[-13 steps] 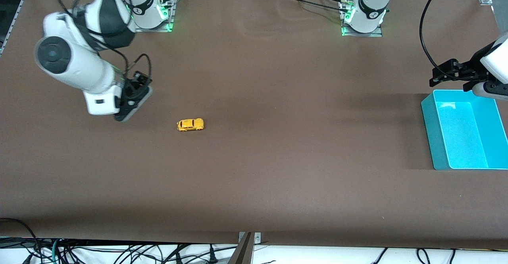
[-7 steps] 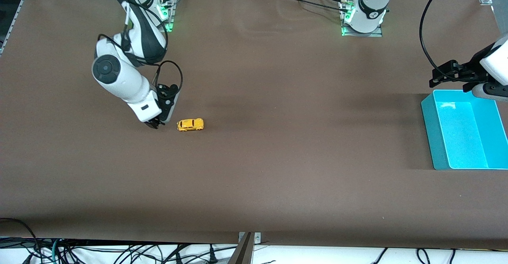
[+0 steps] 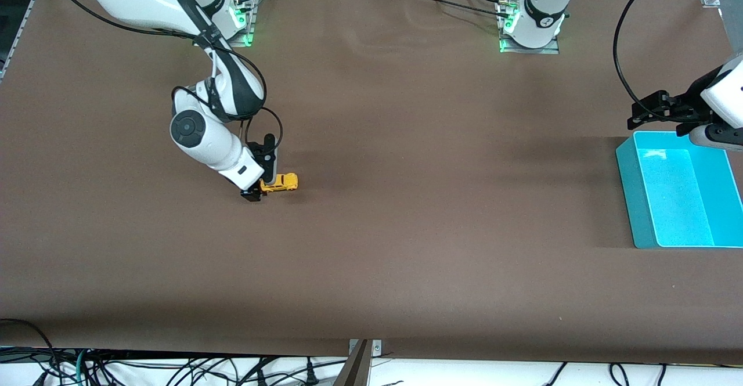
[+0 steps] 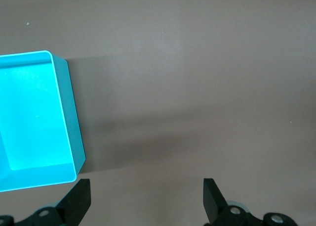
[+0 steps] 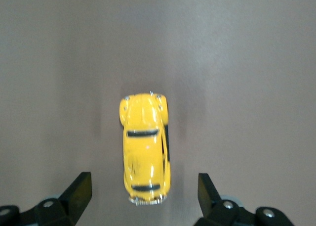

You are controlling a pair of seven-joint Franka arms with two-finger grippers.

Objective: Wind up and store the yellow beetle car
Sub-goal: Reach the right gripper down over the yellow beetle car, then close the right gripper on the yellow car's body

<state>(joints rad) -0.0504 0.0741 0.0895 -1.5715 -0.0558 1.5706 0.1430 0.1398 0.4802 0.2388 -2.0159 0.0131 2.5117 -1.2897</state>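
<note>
My right gripper takes hold of the yellow beetle car (image 3: 280, 183) by its cabin sides next, to wind it.
The yellow beetle car (image 3: 280, 183) stands on its wheels on the brown table, toward the right arm's end. My right gripper (image 3: 259, 190) is open and low over the car's end, its fingers on either side of it. In the right wrist view the car (image 5: 144, 148) lies lengthwise between the open fingers (image 5: 79, 191), not touching them. My left gripper (image 3: 650, 110) is open and empty, waiting in the air beside the turquoise bin (image 3: 630, 194). The bin also shows in the left wrist view (image 4: 69, 112).
The turquoise bin stands at the left arm's end of the table with nothing in it. Both arm bases (image 3: 531, 23) stand along the table's edge farthest from the front camera. Cables hang below the table's near edge.
My right arm has swung in toward the car and come down, so its open gripper now straddles the car's end. The car, the bin and the left arm have not moved.
</note>
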